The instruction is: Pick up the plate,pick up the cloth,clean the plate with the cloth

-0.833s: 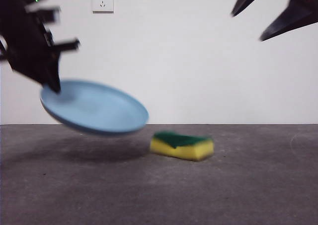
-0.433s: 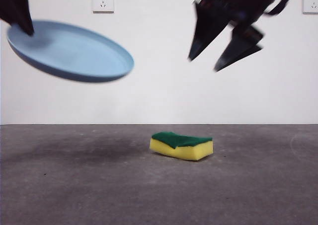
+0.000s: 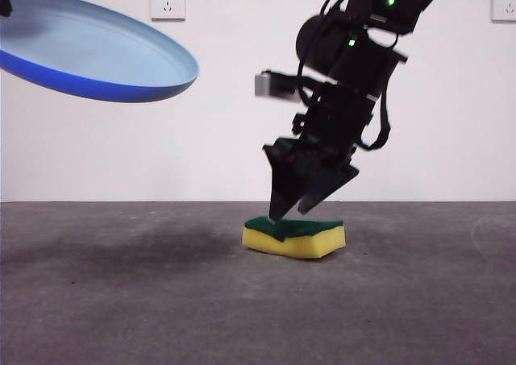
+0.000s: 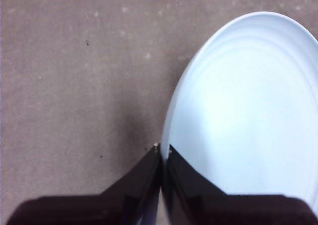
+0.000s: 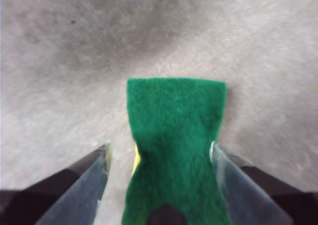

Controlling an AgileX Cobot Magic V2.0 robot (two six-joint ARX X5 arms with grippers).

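I will next pick up the cloth by its green-topped middle with my right gripper to wipe the plate clean.
The light-blue plate hangs tilted high at the upper left of the front view. My left gripper is shut on the plate's rim, and the plate fills much of the left wrist view. The cloth, a yellow sponge with a green top, lies on the grey table. My right gripper is open just above the sponge, its tips near the green face. In the right wrist view the sponge sits between the open jaws of that gripper.
The grey table runs up to a white wall with a socket at the top left and another socket at the top right. A faint shadow lies on the table under the plate.
The plate has risen further and moved left. My right arm has come down from the upper right to just above the sponge.
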